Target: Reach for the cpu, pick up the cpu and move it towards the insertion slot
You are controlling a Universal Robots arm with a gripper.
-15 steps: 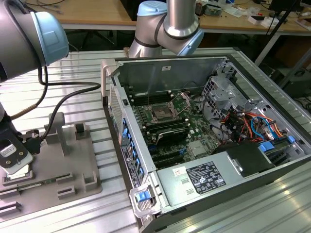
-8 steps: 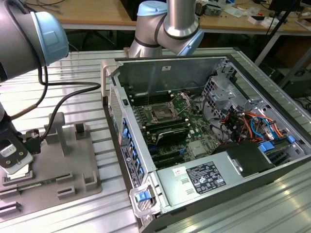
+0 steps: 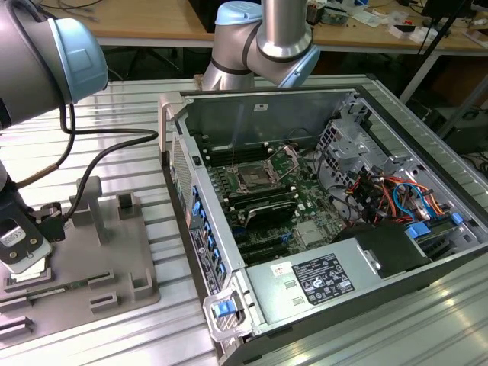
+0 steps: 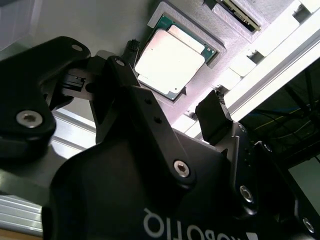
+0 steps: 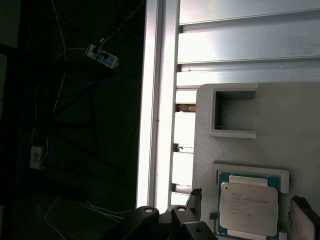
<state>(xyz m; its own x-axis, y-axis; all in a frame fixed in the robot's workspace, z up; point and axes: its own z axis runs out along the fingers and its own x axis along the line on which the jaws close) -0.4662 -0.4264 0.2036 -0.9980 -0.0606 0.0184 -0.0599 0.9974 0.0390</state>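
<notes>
The gripper grabs the cpu by its side edges next, where the tray's hollow opens for the fingers, since the tray's raised sides wrap the cpu's corners.
The cpu (image 4: 170, 59) lies flat in a square recess of the grey tray (image 4: 100, 20), silver top plate up with a thin green rim. My gripper (image 4: 172, 80) hovers just over it, open, with one black fingertip (image 4: 131, 47) on each side of the chip and not touching it. In the first wrist view the cpu (image 5: 248, 210) sits between the same two fingertips (image 5: 195, 197). In the exterior view the gripper (image 3: 27, 263) hangs low over the tray's left end. The insertion slot (image 3: 252, 180) is the silver-framed socket on the motherboard inside the open computer case, far from the gripper.
The grey tray (image 3: 114, 259) carries raised blocks and a tall post (image 3: 90, 200). A black cable (image 3: 114, 137) loops from the arm. The open case (image 3: 229, 305) has tall metal walls around the motherboard. The table's edge (image 5: 150, 100) runs close to the tray.
</notes>
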